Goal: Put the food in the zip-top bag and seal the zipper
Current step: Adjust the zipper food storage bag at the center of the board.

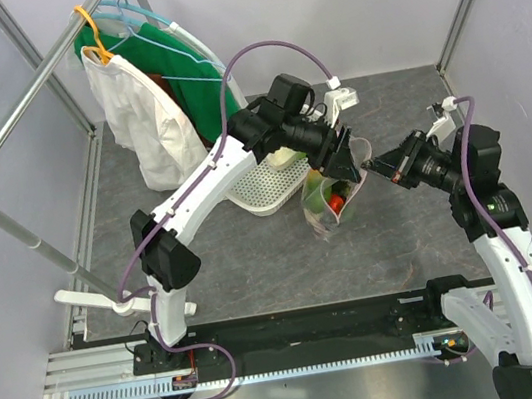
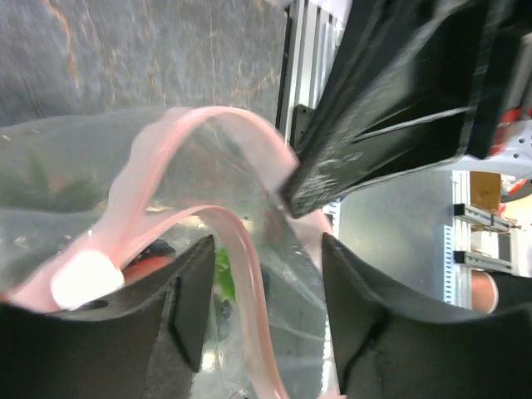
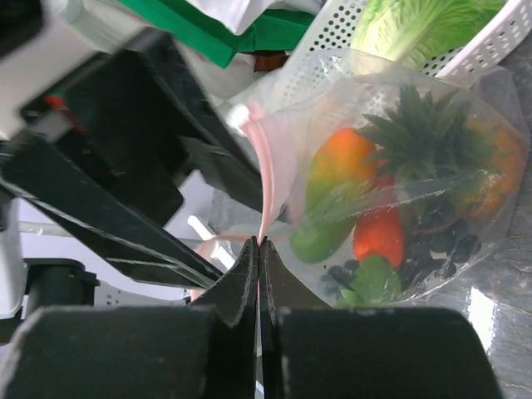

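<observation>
I need to leave the white slider free for sealing, so I should next use my left gripper to grab the zip-top bag by the pink zipper's edge (image 1: 355, 181) (image 2: 248, 271).
The zip-top bag (image 1: 333, 204) hangs lifted above the table with the food inside. In the right wrist view I see an orange fruit (image 3: 349, 158), a red chili (image 3: 378, 237), dark grapes (image 3: 436, 249) and green pieces (image 3: 320, 241) through the clear plastic (image 3: 465, 100). My right gripper (image 3: 259, 243) is shut on the pink zipper (image 3: 268, 179) at one end of the mouth; it also shows in the top view (image 1: 376, 164). My left gripper (image 2: 266, 307) is open, its jaws on either side of the curled zipper (image 2: 241, 258), the mouth gaping. It sits at the bag's top (image 1: 341, 162).
A white lattice basket (image 1: 267, 191) stands just left of the bag and holds a green leafy piece (image 3: 424, 21). A clothes rail (image 1: 28, 100) with hangers, a white garment (image 1: 148, 127) and a green garment (image 1: 197, 84) fills the back left.
</observation>
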Robot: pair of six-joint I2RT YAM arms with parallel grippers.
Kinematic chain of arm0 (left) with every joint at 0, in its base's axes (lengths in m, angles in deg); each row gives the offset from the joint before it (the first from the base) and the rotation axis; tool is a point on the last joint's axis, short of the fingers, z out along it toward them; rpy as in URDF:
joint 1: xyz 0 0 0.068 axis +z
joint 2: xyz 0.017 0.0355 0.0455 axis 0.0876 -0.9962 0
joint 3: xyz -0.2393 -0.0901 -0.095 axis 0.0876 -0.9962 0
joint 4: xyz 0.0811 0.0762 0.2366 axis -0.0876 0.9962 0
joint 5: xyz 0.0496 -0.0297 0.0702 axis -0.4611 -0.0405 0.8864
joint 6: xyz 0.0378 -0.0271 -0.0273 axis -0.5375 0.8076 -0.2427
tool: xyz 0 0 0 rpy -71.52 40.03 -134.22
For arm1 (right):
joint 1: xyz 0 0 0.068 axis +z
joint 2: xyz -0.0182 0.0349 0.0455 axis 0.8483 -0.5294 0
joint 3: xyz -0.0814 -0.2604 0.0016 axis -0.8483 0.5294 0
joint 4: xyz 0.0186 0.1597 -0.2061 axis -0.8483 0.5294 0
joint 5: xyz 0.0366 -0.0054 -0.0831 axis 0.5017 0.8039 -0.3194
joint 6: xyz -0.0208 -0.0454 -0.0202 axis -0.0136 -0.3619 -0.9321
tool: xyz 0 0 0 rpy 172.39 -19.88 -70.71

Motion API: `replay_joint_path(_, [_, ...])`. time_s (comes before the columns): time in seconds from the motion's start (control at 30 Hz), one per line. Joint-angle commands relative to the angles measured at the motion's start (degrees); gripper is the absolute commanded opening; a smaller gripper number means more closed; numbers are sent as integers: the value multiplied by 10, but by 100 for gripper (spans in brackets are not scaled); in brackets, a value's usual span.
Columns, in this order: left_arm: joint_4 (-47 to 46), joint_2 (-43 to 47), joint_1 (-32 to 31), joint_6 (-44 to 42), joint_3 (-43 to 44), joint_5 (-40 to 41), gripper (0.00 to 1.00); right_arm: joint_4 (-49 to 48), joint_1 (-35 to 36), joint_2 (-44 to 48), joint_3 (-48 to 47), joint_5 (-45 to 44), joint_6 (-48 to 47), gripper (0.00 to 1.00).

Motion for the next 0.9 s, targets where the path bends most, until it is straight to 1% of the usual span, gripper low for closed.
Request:
replay_joint_path(0.0, [-1,38,-7,-18,-15,-11,64,-46,2,12,4,22,25,0])
replay_joint_path(0.1, [-2,44,-10,-24,-14,-15,66,-47,6,17,12,19,22,0])
replay_joint_path(0.3, [-6,54,-14,-15,-28,-16,66,-47,25,11,27,4,11,0])
replay_joint_path(0.47, [-11,58,-13,-9,-37,-12,67,-43,44,5,34,-25,-5,0])
replay_joint_path(0.57, [-11,60,-16,-17,-48,15,67,-48,54,-3,34,-40,-4,0])
replay_joint_path(0.7, [-10,65,-25,-29,-61,70,66,-65,62,-15,35,-54,7,0])
replay_joint_path(0.87, [-10,67,-33,-32,-67,105,61,-68,76,-17,38,-76,13,0])
